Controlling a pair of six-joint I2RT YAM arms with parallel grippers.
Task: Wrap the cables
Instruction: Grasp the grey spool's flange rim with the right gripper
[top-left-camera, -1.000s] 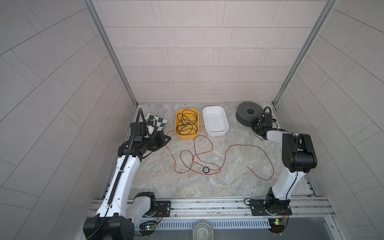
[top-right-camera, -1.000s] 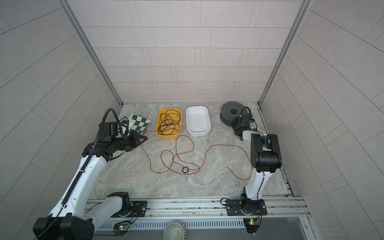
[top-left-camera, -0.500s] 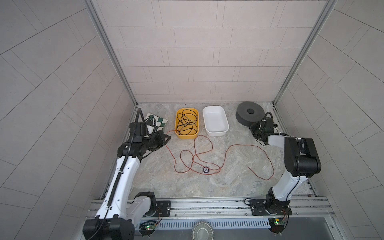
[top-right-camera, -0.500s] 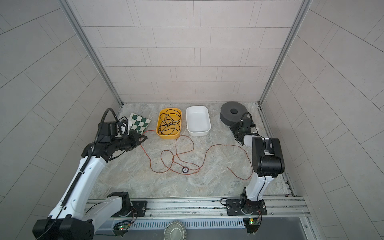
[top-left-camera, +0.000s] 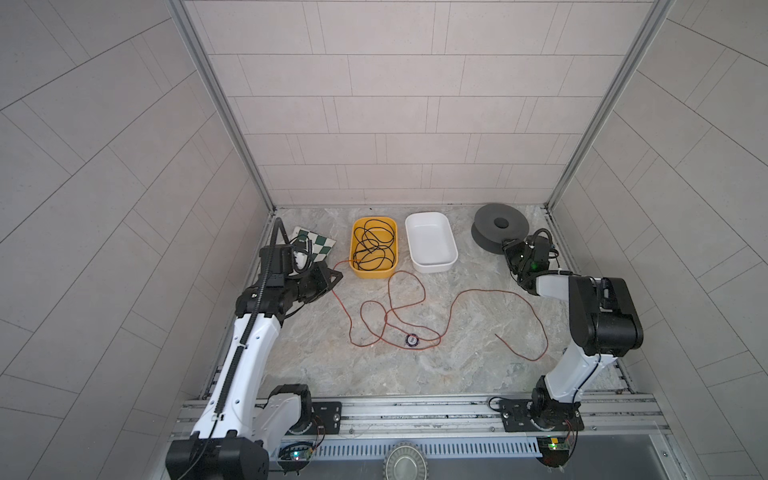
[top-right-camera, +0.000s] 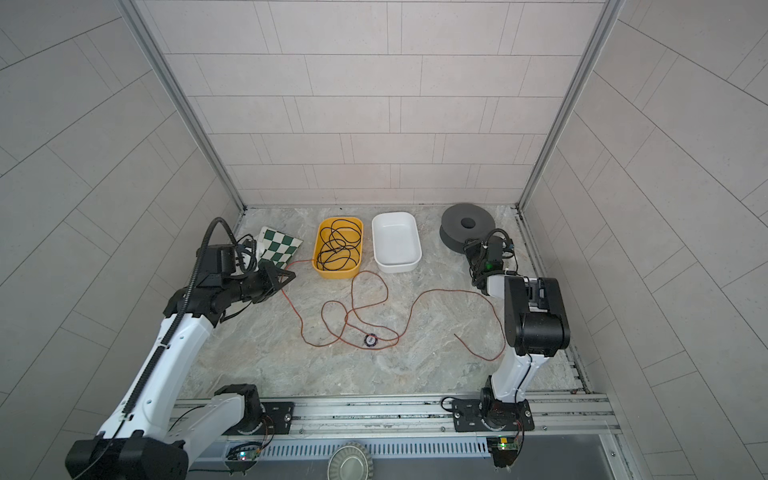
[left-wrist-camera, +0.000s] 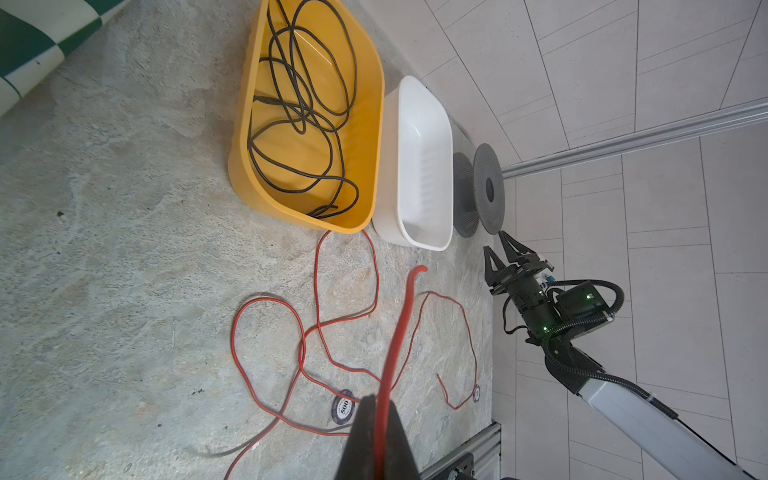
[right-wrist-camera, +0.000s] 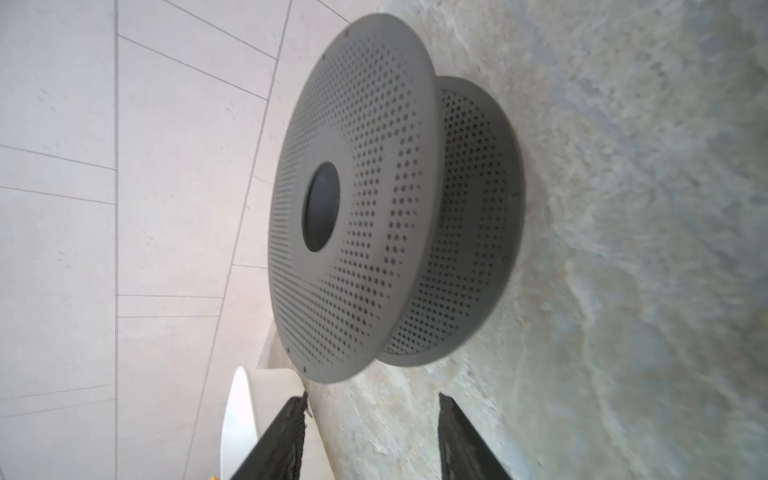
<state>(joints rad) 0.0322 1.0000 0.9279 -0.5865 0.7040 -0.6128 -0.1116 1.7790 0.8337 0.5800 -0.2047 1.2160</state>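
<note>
Next, my right gripper grabs the grey spool (top-left-camera: 486, 216) by its top disc's near rim to stand it on edge, leaving the gap between discs free for wrapping.
The red cable (top-left-camera: 490, 291) lies in loose loops across the stone floor in both top views (top-right-camera: 453, 290). My left gripper (top-left-camera: 337, 275) is shut on one end of it beside the yellow tub. In the left wrist view the strand (left-wrist-camera: 316, 270) runs out from between the closed fingertips of that gripper (left-wrist-camera: 379, 401). The other end lies free near the right arm. My right gripper (top-left-camera: 509, 249) stands open with nothing in it, just in front of the grey perforated spool (top-left-camera: 486, 216). In the right wrist view the gripper (right-wrist-camera: 372, 399) faces the spool (right-wrist-camera: 374, 187).
A yellow tub (top-left-camera: 372, 272) holding a thin black cable and a white tub (top-left-camera: 432, 266) stand at the back. A green checkered cloth (top-left-camera: 320, 245) lies back left. A small poker chip (top-left-camera: 411, 340) sits among the red loops. Tiled walls close three sides.
The right gripper's jaws have stayed open near the spool, and its arm has shifted slightly. The left arm and the red cable have not moved.
</note>
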